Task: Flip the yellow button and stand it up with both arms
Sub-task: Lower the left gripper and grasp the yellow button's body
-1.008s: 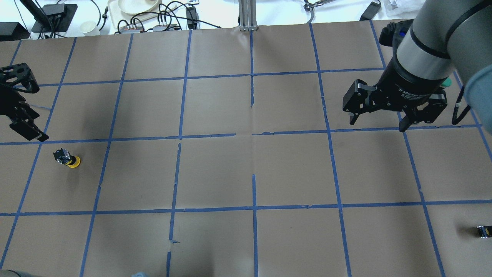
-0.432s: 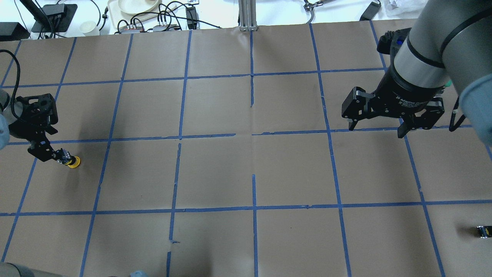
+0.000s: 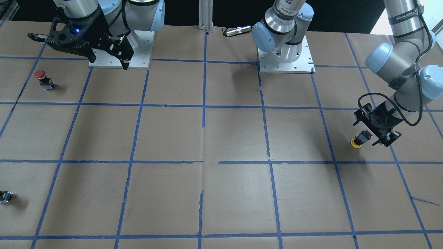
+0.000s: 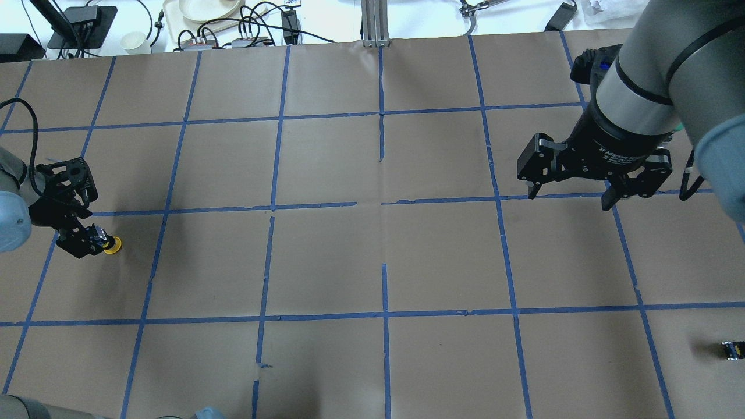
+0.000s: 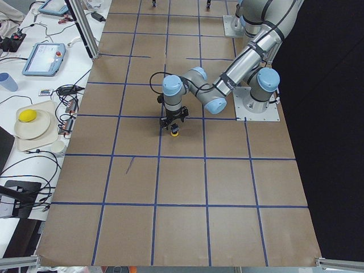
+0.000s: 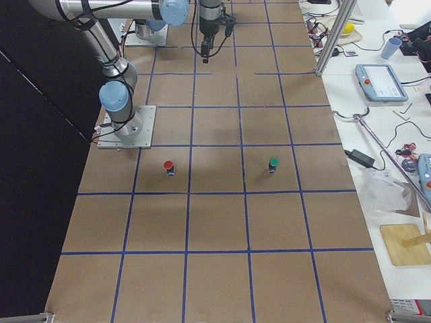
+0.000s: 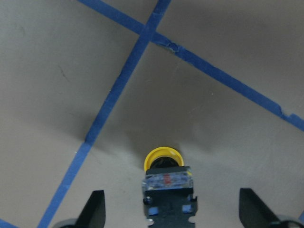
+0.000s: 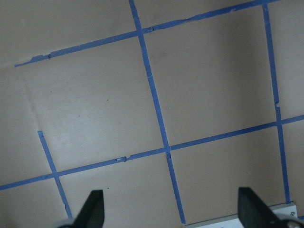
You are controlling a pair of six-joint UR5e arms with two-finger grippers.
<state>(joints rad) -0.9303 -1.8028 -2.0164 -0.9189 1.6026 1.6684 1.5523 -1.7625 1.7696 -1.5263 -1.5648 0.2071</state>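
Observation:
My left gripper will grab the button by its black-and-grey body (image 3: 364,137) next, so the button's yellow cap (image 3: 355,143) stays free for the other arm.
The yellow button (image 4: 109,245) lies on the brown paper at the table's left end, its black-and-grey body (image 7: 168,197) pointing toward my left gripper. It also shows in the front view (image 3: 357,142) and the left view (image 5: 174,133). My left gripper (image 4: 87,233) is low over it and open. In the left wrist view its fingers (image 7: 95,209) stand wide on either side of the body, not touching it. My right gripper (image 4: 570,198) hangs open and empty above the table's right half, far from the button. Its fingers (image 8: 92,209) have only paper between them.
A red-capped button (image 3: 41,76) and a green-capped one (image 6: 273,163) stand on the robot's right half. The red-capped button's dark body shows at the top view's right edge, its cap out of the picture. The arm base plates (image 3: 285,55) sit at the robot's side. Cables and dishes (image 4: 204,11) lie beyond the far edge.
My left gripper has come in from the table's left edge and dropped around the yellow button. The button has not moved. My right gripper has barely shifted.

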